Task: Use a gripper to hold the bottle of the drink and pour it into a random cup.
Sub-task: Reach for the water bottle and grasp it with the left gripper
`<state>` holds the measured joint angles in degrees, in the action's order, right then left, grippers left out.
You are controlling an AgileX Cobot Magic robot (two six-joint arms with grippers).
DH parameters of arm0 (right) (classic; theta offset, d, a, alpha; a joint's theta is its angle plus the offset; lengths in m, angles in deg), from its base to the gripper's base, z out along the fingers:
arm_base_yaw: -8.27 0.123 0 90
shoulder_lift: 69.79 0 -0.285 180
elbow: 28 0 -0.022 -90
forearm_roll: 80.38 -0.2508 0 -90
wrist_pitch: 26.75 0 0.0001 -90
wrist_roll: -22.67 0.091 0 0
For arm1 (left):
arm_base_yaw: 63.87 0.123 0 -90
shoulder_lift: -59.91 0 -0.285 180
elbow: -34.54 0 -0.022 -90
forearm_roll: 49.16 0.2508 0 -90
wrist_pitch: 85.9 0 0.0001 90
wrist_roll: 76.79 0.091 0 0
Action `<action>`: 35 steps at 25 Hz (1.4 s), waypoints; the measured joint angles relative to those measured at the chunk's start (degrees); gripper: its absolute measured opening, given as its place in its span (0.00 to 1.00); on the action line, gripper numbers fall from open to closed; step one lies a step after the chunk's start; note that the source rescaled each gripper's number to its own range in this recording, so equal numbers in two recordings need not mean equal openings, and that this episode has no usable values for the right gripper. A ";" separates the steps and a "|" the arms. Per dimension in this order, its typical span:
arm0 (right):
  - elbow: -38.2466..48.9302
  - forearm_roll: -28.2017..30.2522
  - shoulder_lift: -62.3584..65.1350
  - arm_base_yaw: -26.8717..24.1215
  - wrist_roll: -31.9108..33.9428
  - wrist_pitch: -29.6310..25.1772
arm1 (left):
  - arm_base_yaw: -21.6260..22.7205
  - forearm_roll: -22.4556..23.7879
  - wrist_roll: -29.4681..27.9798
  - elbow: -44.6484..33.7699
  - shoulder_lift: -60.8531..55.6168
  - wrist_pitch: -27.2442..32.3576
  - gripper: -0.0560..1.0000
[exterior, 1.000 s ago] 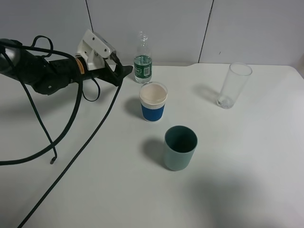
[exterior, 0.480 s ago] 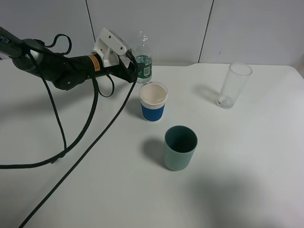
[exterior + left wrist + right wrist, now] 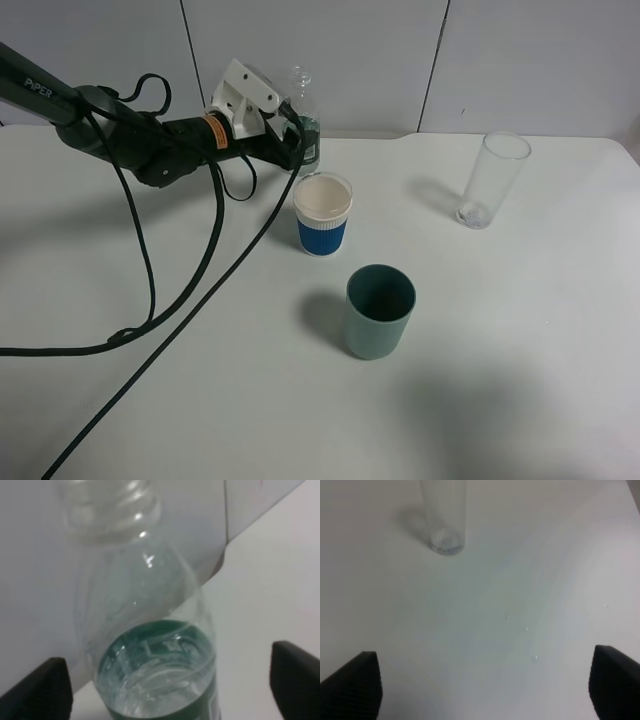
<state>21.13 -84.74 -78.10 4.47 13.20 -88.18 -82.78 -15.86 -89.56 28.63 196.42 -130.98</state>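
Observation:
The left gripper grabs the bottle's clear upper part above the label (image 3: pixel 307 141) next, which leaves its opening (image 3: pixel 301 75) free, to pour the drink into a cup.
The bottle (image 3: pixel 301 92), clear with a green label, stands upright at the back of the white table. My left gripper (image 3: pixel 297 146) is open, with its black fingers on either side of the bottle's lower body, hiding part of the label. In the left wrist view the bottle (image 3: pixel 150 625) fills the middle between the two fingertips (image 3: pixel 42 687), with gaps on both sides. Clear drink (image 3: pixel 150 692) shows inside at label height. The white cup with a blue band (image 3: pixel 323 214) stands just in front of the bottle. My right gripper (image 3: pixel 482 685) is open over bare table and out of the exterior view.
A grey-green cup (image 3: pixel 380 310) stands nearer the front. A tall clear glass (image 3: pixel 492 180) stands at the back right, and shows in the right wrist view (image 3: pixel 443 515). Black cables (image 3: pixel 150 290) trail across the left of the table. The wall runs close behind the bottle.
My left arm has moved right towards the bottle. Its open fingers, which were left of the bottle, now flank it. The cups and glass have not moved.

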 joint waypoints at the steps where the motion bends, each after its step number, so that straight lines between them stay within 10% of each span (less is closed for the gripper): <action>1: 0.00 0.00 0.00 0.00 0.00 0.00 | -0.14 -0.13 -0.13 0.36 0.16 0.14 0.65; 35: 0.00 0.00 0.00 0.00 0.00 0.00 | -2.72 -0.93 -0.50 14.75 8.88 3.42 0.65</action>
<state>21.13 -84.74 -78.10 4.47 13.20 -88.18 -85.50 -16.79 -90.06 43.39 205.30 -127.56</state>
